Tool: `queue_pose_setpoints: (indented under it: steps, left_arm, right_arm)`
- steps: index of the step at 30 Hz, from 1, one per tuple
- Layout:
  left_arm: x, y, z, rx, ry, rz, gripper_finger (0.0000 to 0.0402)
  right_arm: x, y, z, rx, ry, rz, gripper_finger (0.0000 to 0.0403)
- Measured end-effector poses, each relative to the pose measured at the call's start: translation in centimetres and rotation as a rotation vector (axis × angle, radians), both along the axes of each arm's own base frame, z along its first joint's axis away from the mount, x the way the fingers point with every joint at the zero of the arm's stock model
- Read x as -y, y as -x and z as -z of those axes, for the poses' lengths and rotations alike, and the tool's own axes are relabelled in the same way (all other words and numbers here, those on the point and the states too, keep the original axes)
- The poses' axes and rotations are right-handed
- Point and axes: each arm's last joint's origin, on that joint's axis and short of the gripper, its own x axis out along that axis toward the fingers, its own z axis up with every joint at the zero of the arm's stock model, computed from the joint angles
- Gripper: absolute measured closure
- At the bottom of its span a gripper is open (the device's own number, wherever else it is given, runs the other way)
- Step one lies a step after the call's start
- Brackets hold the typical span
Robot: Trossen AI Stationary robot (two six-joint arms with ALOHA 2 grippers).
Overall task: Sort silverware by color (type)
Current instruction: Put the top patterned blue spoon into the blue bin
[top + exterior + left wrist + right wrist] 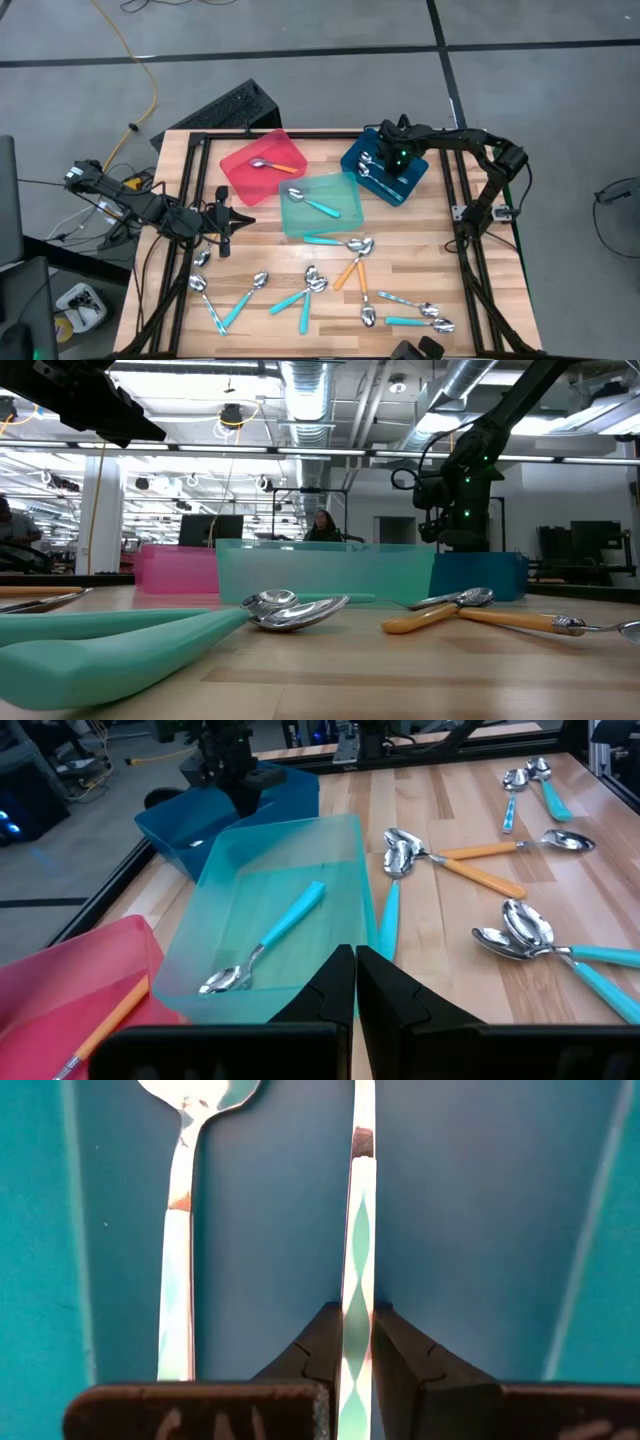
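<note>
The right gripper should release the pale blue and silver spoon, because the spoon's patterned handle lies low along the bottom of the blue tray in the right wrist view.
My right gripper (397,160) reaches into the blue tray (372,150) at the far right, shut on a pale blue and silver spoon (358,1260). Another pale spoon (180,1230) lies flat on that tray's floor. The teal tray (345,188) holds a teal-handled spoon (275,935). The red tray (240,165) holds an orange-handled spoon (272,165). Several teal-, orange- and pale-handled spoons (352,262) lie on the near half of the table. My left gripper (355,960) is shut on nothing, near the table's left edge beside the red tray. My right gripper pinches the pale spoon's patterned handle (358,1315) between its two fingers (322,1342). The fingers point down from above and stand square across the handle. The spoon lies about flat along the blue tray's floor; its bowl is out of frame.
The three trays stand close together across the far half of the wooden table (440,270). The low view shows the right arm (462,490) above the blue tray (480,575), behind loose spoons (300,610). Black frame rails (470,250) run along the table's sides.
</note>
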Motion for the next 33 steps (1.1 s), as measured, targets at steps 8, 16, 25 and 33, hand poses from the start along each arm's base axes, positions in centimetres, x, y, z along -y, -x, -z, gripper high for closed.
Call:
queue_pose_setpoints:
  steps: [8,16,25,33]
  left_arm:
    - [0.00,0.00,0.00,0.000,-0.001,0.000,0.0401]
    - [0.00,0.00,0.00,0.000,-0.001,0.000,0.0401]
    - [0.00,0.00,0.00,0.000,-0.001,0.000,0.0401]
    - [0.00,0.00,0.00,0.000,-0.001,0.000,0.0401]
  right_arm:
    - [0.12,0.11,0.00,0.002,-0.001,0.006,0.0336]
    - [0.12,0.11,0.00,0.002,-0.002,0.007,0.0318]
    - [0.12,0.11,0.00,0.003,-0.002,0.015,0.0316]
    - [0.13,0.11,0.00,0.003,-0.003,0.017,0.0315]
